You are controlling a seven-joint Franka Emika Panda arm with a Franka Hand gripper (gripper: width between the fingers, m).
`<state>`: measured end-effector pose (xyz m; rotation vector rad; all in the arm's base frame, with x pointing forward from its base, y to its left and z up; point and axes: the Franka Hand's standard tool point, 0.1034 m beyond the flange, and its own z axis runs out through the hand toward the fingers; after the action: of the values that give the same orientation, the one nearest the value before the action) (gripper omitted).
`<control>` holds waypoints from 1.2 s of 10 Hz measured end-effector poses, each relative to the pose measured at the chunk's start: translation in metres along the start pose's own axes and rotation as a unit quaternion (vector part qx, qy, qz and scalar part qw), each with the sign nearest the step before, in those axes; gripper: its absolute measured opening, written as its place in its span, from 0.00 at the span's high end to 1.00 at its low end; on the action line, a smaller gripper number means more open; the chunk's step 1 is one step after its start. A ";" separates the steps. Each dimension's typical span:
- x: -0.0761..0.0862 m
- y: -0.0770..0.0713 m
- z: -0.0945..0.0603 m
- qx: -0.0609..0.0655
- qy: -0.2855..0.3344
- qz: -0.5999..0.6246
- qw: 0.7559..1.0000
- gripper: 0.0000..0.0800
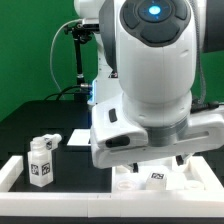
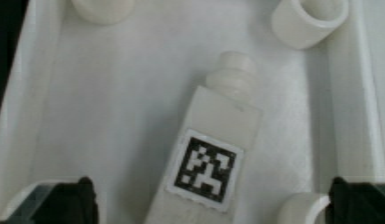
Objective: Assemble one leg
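My gripper grabs the leg by its tagged end (image 2: 205, 172) next, which leaves the leg's narrower tip free for assembly.
In the wrist view a leg (image 2: 217, 140) lies flat on the large white tray-like piece (image 2: 64, 120). It is a white blocky peg with a narrower tip pointing away from the gripper and a black-and-white tag near the close end. My gripper (image 2: 210, 205) is open. Its two dark fingertips (image 2: 61, 203) stand wide apart on either side of the leg's tagged end and do not touch it. In the exterior view the gripper is visible below the arm's body; the tagged white leg (image 1: 157, 177) shows beneath it.
Another leg (image 1: 40, 160) stands upright at the exterior view's left, near a white raised border (image 1: 15, 178). Round bosses (image 2: 313, 20) sit in the tray-like piece's corners. A small flat white piece (image 1: 76, 136) lies on the black table.
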<state>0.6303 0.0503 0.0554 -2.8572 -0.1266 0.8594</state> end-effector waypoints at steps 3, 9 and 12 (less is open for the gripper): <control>0.000 -0.001 0.001 0.000 0.000 -0.001 1.000 0.19; 0.007 -0.001 0.030 0.000 0.024 0.099 0.995 0.19; 0.011 -0.003 0.029 0.000 0.037 0.075 0.996 0.19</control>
<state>0.6228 0.0580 0.0259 -2.9242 0.0981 0.7772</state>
